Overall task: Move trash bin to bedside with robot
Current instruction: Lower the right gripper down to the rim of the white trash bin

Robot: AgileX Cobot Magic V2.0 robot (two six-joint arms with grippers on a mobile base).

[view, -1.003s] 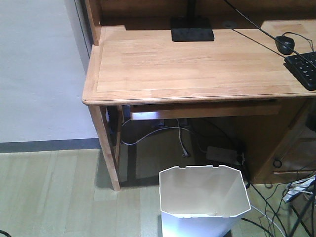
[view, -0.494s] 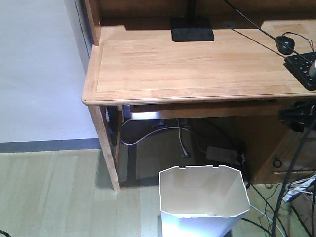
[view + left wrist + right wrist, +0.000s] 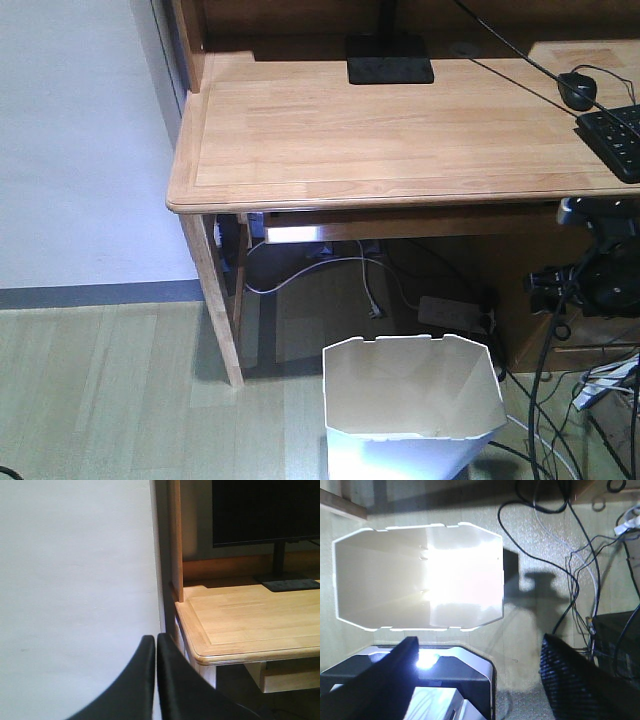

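The white bin needs to go to the bedside. My right gripper should grab it by its rim (image 3: 482, 370) next.
The white faceted trash bin (image 3: 412, 400) stands on the floor in front of the desk, its cream interior open and empty. In the right wrist view the trash bin (image 3: 415, 575) is seen from above, glaring in the light. My right gripper (image 3: 480, 650) is open, hovering above the floor just to the right of the bin, touching nothing. My right arm (image 3: 592, 272) shows black at the right edge, below the desk top, with cables trailing down. My left gripper (image 3: 155, 642) is shut and empty, facing the wall beside the desk corner. The bed is out of view.
A light wooden desk (image 3: 380, 130) carries a monitor base (image 3: 390, 58), mouse (image 3: 577, 90) and keyboard (image 3: 615, 135). Loose cables (image 3: 570, 580) cover the floor right of the bin. The desk leg (image 3: 215, 300) stands left of it. The robot base (image 3: 445, 680) sits just in front of the bin.
My right arm has come into the front view at the right edge and dropped from desk-top height to below the desk edge. The bin has not moved.
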